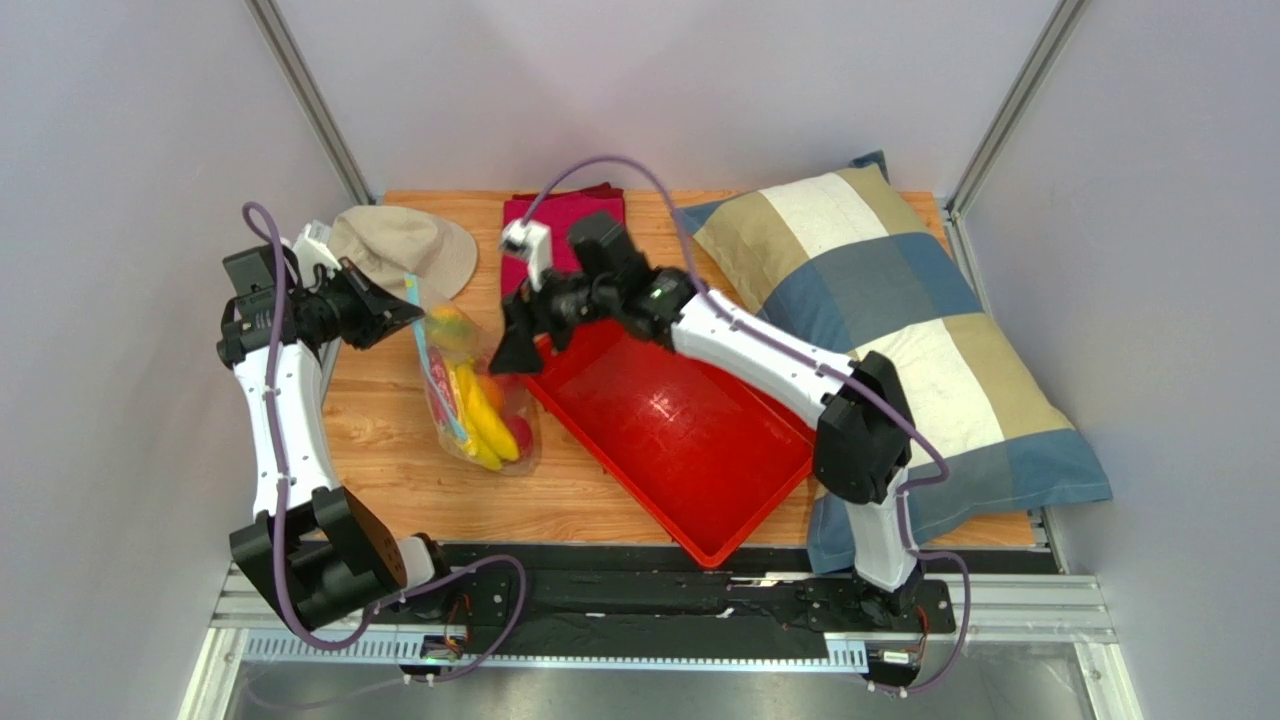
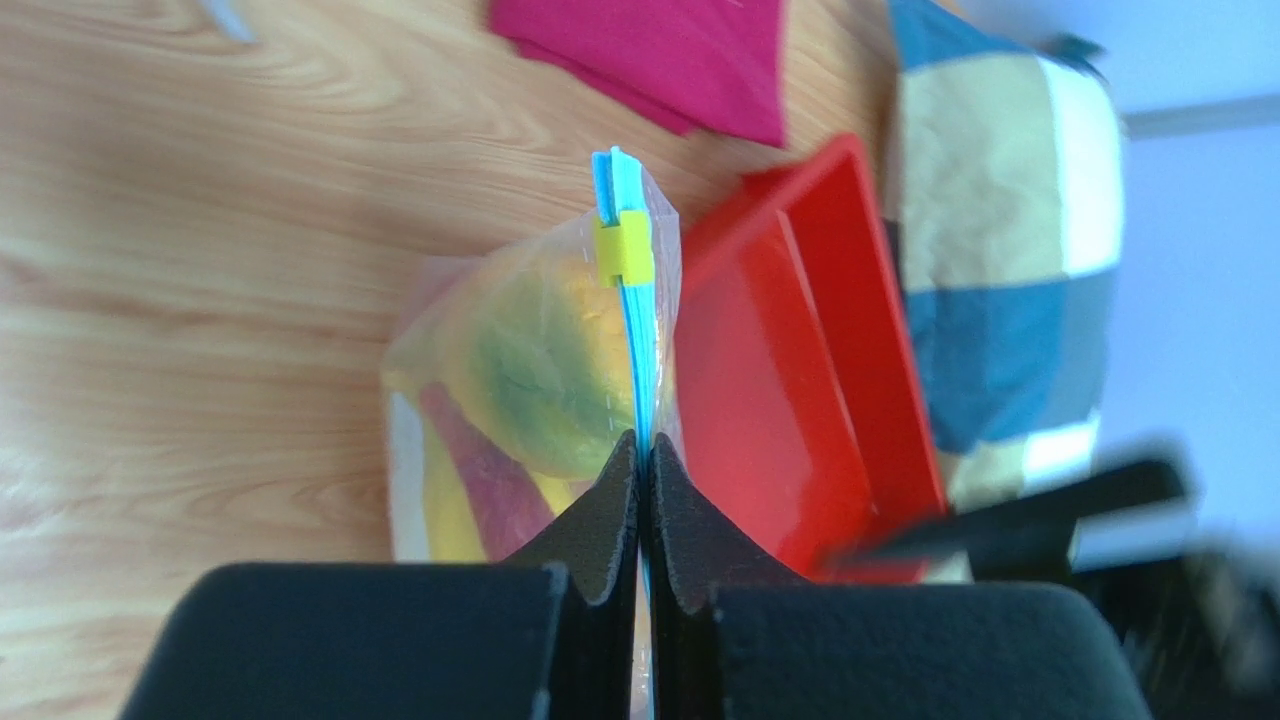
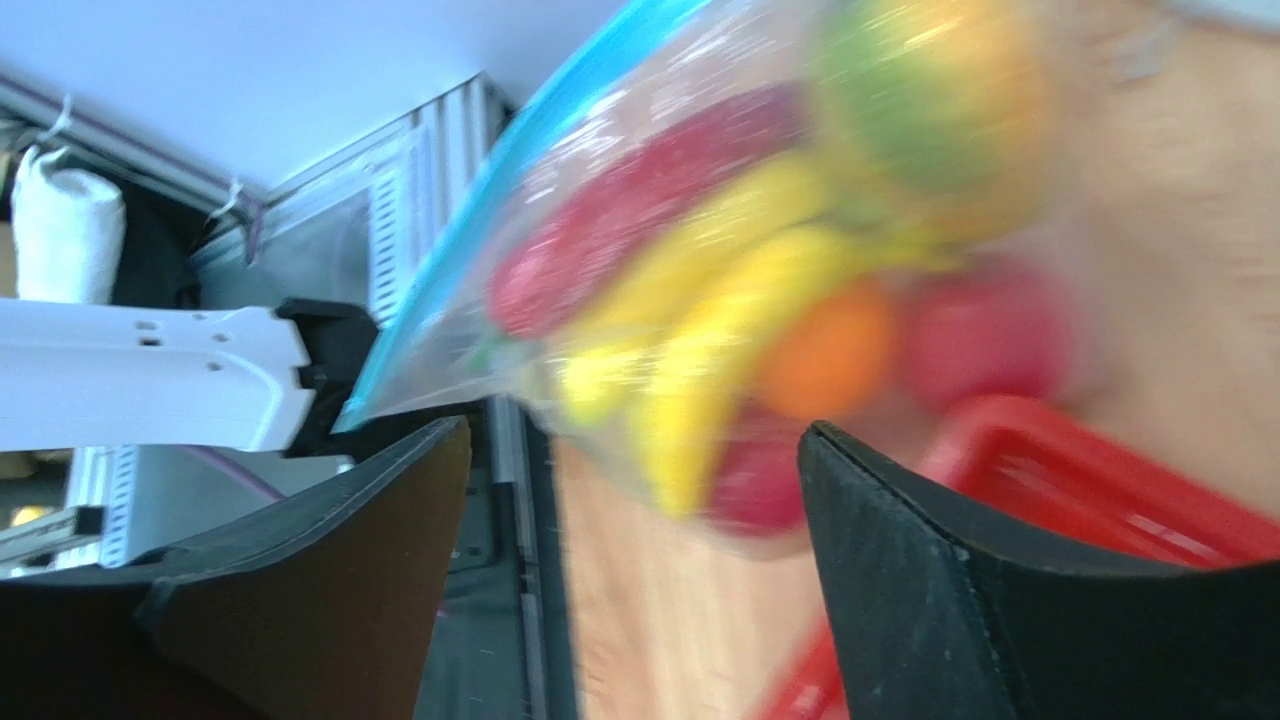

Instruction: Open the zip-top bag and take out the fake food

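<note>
I should next use my right gripper to grab the bag (image 1: pixel 469 393) just under the zip's far end (image 1: pixel 416 287). The yellow slider then stays free for opening.
The clear zip-top bag (image 1: pixel 469 393) hangs on the wooden table left of the red tray, its blue zip strip (image 2: pixel 637 323) up with a yellow slider (image 2: pixel 624 249) near the far end. Inside show a yellow banana bunch (image 1: pixel 480 420), a green-orange mango (image 2: pixel 541 368), a red apple (image 3: pixel 984 333), an orange (image 3: pixel 827 356) and a red piece. My left gripper (image 1: pixel 412 308) is shut on the zip strip at the bag's top left corner. My right gripper (image 1: pixel 511 348) is open and empty, just right of the bag, which fills the right wrist view (image 3: pixel 721 255).
The red tray (image 1: pixel 669 435) lies tilted at the table's middle. A beige cap (image 1: pixel 406 245) and a magenta cloth (image 1: pixel 564 218) lie at the back. A checked pillow (image 1: pixel 902 315) fills the right side. Metal frame posts stand at the back corners.
</note>
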Robot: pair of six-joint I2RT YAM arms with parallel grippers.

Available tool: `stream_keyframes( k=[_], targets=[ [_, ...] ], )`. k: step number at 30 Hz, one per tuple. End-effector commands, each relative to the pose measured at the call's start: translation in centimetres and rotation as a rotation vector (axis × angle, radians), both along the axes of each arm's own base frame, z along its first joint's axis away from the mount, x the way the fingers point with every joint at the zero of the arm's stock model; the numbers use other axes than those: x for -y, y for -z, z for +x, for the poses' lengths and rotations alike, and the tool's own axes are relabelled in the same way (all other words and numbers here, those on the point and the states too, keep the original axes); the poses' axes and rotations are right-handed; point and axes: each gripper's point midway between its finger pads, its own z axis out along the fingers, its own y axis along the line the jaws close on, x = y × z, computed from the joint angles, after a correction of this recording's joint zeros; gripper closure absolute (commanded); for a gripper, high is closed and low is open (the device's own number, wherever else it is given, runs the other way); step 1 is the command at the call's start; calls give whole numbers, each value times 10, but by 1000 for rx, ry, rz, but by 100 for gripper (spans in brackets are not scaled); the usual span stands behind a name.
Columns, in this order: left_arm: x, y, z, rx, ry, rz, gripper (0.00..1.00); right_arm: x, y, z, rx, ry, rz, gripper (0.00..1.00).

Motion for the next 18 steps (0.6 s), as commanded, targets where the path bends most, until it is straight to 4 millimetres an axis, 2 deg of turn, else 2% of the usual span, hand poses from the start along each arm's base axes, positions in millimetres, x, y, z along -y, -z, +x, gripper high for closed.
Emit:
stream_keyframes(
  k=[1, 5, 7, 9, 11, 12, 14, 18],
  targets=[
    [36, -41, -10, 233, 222, -48, 100, 32, -51, 37, 106, -47, 91, 11],
    [53, -62, -25, 321, 314, -47, 100, 30, -47, 57, 187, -102, 114, 9],
    [56, -67, -28, 344, 329, -38, 100, 23, -51, 68, 232, -112, 141, 9],
    [58, -76, -30, 369, 334, -34, 100, 18, -51, 70, 250, -148, 178, 11],
    [63, -86, -33, 396, 362, -51, 100, 14, -61, 72, 301, -181, 239, 11],
    [64, -89, -33, 407, 373, -53, 100, 13, -58, 76, 303, -182, 244, 11],
    [69, -95, -37, 428, 407, -48, 100, 13, -67, 77, 308, -215, 279, 10],
    [82, -93, -43, 420, 458, -68, 100, 14, -69, 82, 322, -249, 305, 10]
  ],
)
